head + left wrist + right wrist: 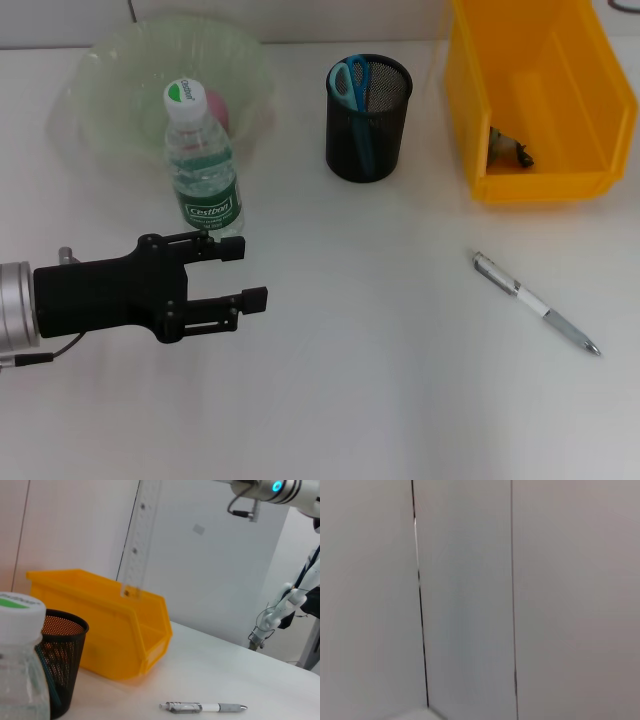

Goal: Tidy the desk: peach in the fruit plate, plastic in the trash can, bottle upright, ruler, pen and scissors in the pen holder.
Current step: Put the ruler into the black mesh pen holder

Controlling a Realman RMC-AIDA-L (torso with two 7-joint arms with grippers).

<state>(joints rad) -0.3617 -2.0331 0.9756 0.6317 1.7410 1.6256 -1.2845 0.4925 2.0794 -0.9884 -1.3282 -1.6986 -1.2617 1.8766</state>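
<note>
The clear ruler (140, 540) hangs beside the yellow bin, short of the pen holder, so it is too early to release. My right gripper moves the ruler toward the holder first.
A clear water bottle (203, 170) with a green label stands upright in front of the pale green fruit plate (110, 70), which holds a pink peach (217, 110). My left gripper (245, 272) is black, open and empty, just in front of the bottle's base. The black mesh pen holder (368, 130) holds blue scissors (350, 82). A silver pen (535, 302) lies on the table at the right. Crumpled plastic (510, 148) lies in the yellow bin (470, 110). In the left wrist view a clear ruler (140, 540) hangs upright over the bin (115, 630); its upper end is cut off.
The left wrist view shows the bottle cap (20, 610) close up, the pen holder (62, 655) behind it and the pen (202, 707) on the white table. Part of the right arm (265, 487) shows high up. The right wrist view shows only wall.
</note>
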